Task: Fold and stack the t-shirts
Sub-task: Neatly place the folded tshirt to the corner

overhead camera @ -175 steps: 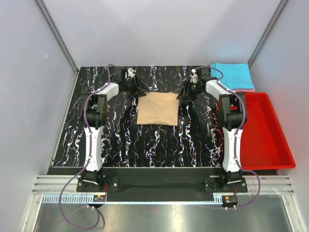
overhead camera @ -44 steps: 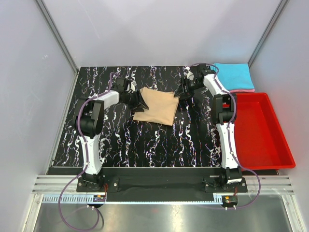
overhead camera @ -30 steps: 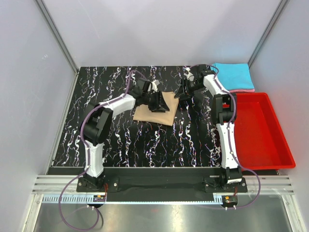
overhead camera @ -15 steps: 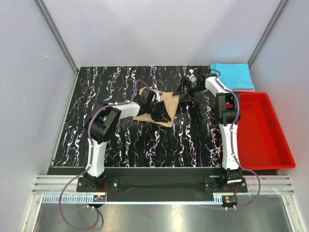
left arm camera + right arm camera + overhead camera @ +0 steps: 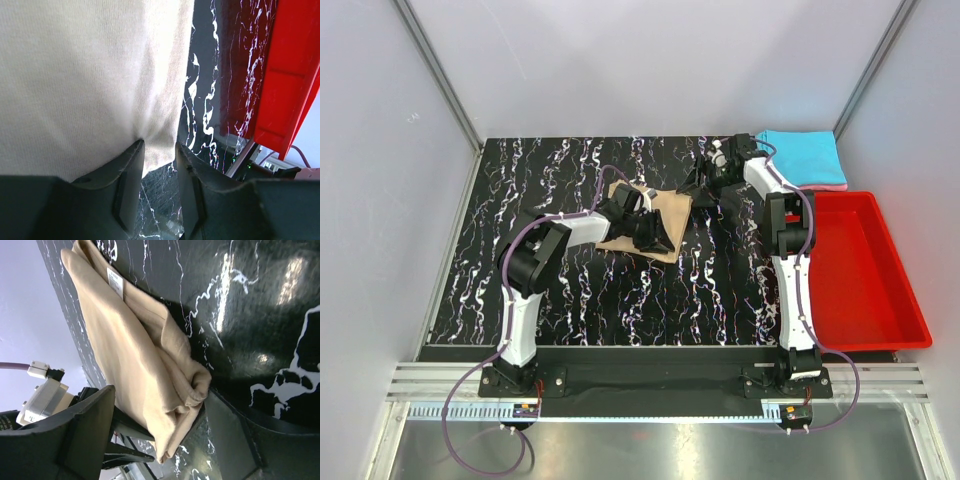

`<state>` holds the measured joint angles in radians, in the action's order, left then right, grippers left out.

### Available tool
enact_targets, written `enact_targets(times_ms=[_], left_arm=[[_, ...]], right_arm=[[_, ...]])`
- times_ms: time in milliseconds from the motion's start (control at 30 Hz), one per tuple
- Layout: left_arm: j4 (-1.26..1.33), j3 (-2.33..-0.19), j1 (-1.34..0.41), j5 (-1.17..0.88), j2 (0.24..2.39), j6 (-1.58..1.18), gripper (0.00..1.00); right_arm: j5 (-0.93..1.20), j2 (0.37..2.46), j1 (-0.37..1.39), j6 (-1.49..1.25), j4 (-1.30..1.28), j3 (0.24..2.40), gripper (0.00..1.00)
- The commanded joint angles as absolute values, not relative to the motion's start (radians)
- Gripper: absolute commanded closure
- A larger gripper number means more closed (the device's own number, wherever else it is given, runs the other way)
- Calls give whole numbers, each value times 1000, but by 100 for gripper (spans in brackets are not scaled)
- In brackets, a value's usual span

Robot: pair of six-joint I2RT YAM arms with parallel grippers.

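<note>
My right gripper should next grab the folded tan t-shirt's bunched far corner, nearest the stack, to leave the shirt's body free to lay on top.
The tan t-shirt lies folded in the middle of the table, its neck label showing in the right wrist view. My left gripper is low over the shirt, and in its wrist view its fingers are apart, with the tan cloth's edge loose between them. At the shirt's far right corner my right gripper stands open. The bunched corner lies loose between its spread fingers. Folded cyan and pink t-shirts are stacked at the far right corner.
A red plastic bin stands along the right edge, beside the right arm, and shows in the left wrist view. Grey walls enclose the black marbled table on three sides.
My left gripper moved empty over the shirt to the right and down onto the cloth. My right gripper opened, let go of the far right corner and drew back slightly.
</note>
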<state>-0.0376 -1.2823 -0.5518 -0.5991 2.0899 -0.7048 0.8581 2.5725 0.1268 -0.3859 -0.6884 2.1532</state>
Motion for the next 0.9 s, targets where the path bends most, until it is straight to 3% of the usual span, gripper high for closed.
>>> enact_targets(times_ms=[0, 367, 500, 533, 600, 733, 867], left_arm=[[-38, -1253, -557, -569, 2083, -675, 62], [-26, -1236, -557, -586, 2075, -675, 62], [-14, -1230, -557, -609, 2071, -690, 62], [-3, -1226, -558, -615, 2063, -696, 62], [-3, -1224, -560, -633, 2054, -718, 62], [-50, -1256, -555, -689, 1962, -718, 60], [-303, -1403, -531, -681, 1862, -631, 53]], right_arm=[[733, 2660, 126, -296, -686, 2171, 21], [715, 2646, 115, -215, -699, 2171, 54], [735, 2635, 110, -199, -690, 2177, 78], [741, 2625, 110, -199, -683, 2177, 90], [744, 2615, 110, -193, -664, 2178, 99], [742, 2589, 110, -180, -667, 2212, 100], [649, 2562, 110, -157, -751, 2275, 100]])
